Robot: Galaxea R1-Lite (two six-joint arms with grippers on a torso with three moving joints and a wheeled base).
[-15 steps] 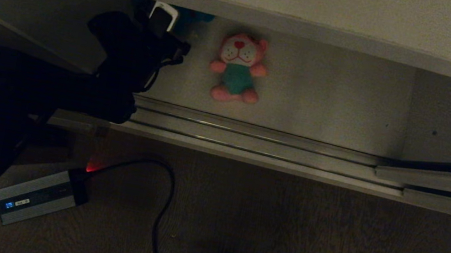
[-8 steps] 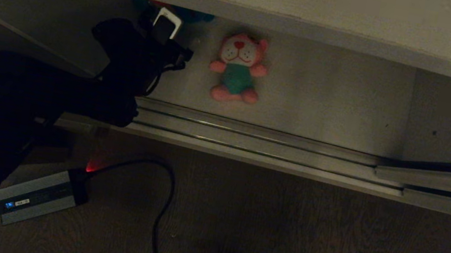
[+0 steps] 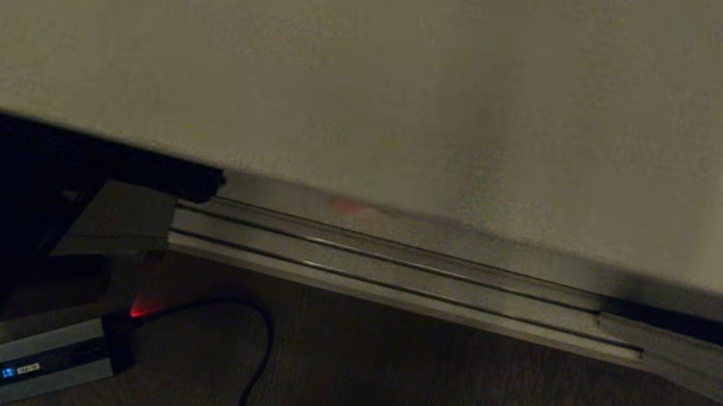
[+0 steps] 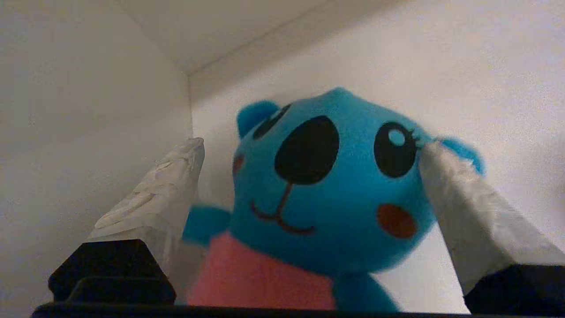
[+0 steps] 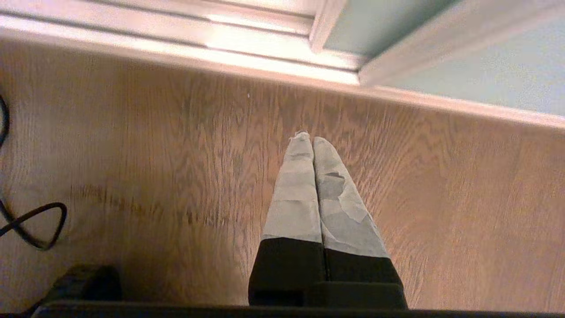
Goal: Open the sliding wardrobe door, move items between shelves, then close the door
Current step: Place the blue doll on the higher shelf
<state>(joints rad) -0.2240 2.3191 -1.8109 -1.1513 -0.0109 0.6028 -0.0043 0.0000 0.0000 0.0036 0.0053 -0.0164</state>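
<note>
My left gripper should lower about 4 cm next, toward the sides of the toy's head, before closing on the toy, since in the left wrist view the fingers only reach the eye (image 4: 394,148).
The blue plush toy (image 4: 326,194) with a red belly fills the left wrist view, facing the camera inside a cream-walled compartment (image 4: 88,110). My left gripper (image 4: 311,145) is open around its head. One finger (image 4: 468,207) touches the head beside the eye, and the other finger (image 4: 163,190) stands clear of it. In the head view my left arm (image 3: 3,169) reaches under an off-white shelf board (image 3: 384,73) that hides the gripper. Only a pink sliver of the other toy (image 3: 346,205) shows. My right gripper (image 5: 311,138) hangs shut over the wood floor, near the grey-green sliding door (image 5: 485,75).
The ribbed metal floor track (image 3: 394,268) runs along the wardrobe's front. A grey power brick (image 3: 52,357) with a blue display lies on the dark wood floor at the left, with a black cable (image 3: 261,349) looping from it beside a red light.
The whole head picture has shifted, so the camera moved. The off-white board now covers the lower shelf, nearly all of the pink toy and my left gripper, all of which showed before.
</note>
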